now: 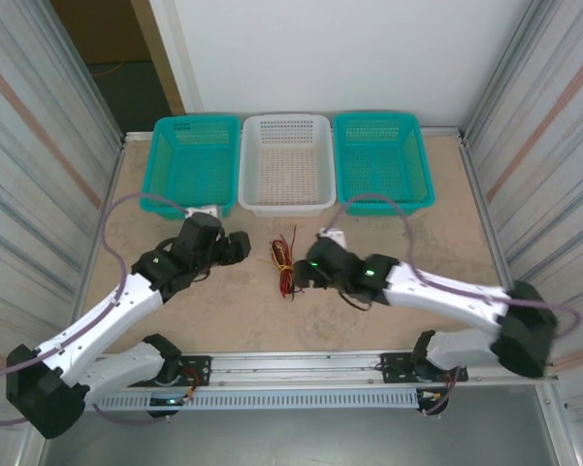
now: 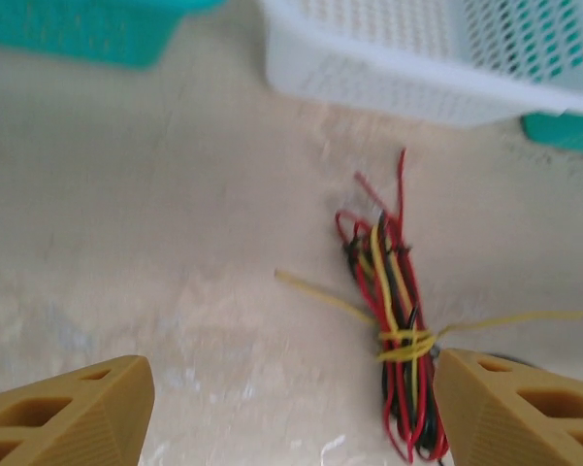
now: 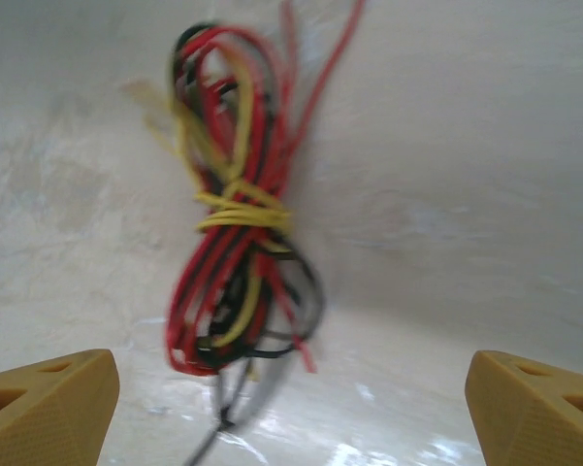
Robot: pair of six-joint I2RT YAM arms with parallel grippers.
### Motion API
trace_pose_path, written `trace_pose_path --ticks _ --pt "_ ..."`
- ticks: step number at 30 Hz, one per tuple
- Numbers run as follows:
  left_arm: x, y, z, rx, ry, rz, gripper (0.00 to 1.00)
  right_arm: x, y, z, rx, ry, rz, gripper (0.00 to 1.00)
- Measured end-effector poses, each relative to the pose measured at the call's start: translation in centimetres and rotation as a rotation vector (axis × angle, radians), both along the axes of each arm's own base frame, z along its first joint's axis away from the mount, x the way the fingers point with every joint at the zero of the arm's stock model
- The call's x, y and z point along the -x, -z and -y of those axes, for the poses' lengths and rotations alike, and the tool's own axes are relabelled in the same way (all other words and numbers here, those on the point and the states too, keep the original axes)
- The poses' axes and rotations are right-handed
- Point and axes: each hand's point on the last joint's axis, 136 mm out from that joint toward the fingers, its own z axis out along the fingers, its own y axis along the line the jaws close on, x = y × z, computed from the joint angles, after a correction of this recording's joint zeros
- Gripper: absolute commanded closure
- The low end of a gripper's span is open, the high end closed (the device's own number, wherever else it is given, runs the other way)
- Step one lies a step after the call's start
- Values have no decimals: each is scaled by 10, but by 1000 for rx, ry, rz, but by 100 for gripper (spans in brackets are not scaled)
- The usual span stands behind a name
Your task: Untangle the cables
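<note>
I will use my right gripper to grab only the yellow wire at the bundle's middle (image 1: pixel 284 267) (image 3: pixel 242 210) and leave the rest free. Then I can unwind and untangle it.
The cables (image 1: pixel 284 264) are one bundle of thin red, black and yellow wires lying on the table between the two arms. A yellow wire (image 2: pixel 404 342) is wound round its middle. My left gripper (image 1: pixel 241 248) sits just left of the bundle and is open. In the left wrist view the cables (image 2: pixel 398 320) lie just inside the right fingertip (image 2: pixel 524 408), and my left gripper (image 2: pixel 291 417) holds nothing. My right gripper (image 1: pixel 306 272) is close on the bundle's right side. It stands wide open (image 3: pixel 291 417), with the cables (image 3: pixel 233 223) ahead of it and left of centre.
Three baskets line the back of the table: a teal one (image 1: pixel 194 160), a white one (image 1: pixel 286 160) and another teal one (image 1: pixel 381 157). The white basket (image 2: pixel 437 68) is just beyond the bundle. Corrugated walls close in both sides.
</note>
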Motion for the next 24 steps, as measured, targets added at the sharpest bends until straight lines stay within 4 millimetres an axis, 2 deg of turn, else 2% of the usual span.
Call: trace_pose_path --ticks 3,8,11,16,17,20,24 --pt "19 15 -7 38 -22 -56 26 -2 5 -22 33 -53 -9 17" --pt "36 21 -8 125 -39 -91 28 -29 -13 -38 40 -54 33 32" --pt "41 20 -7 164 -46 -97 27 -42 -15 -40 50 -49 45 50" --pt "42 20 -5 199 -60 -103 24 -52 -1 -37 123 -58 32 93" --pt "42 21 -4 203 -60 -107 23 -52 1 -36 142 -64 31 98" --pt "43 25 -2 205 -60 -132 19 -52 -1 -35 184 -83 42 100" --pt "43 31 1 211 -58 -173 15 -42 -16 -38 234 -169 102 100"
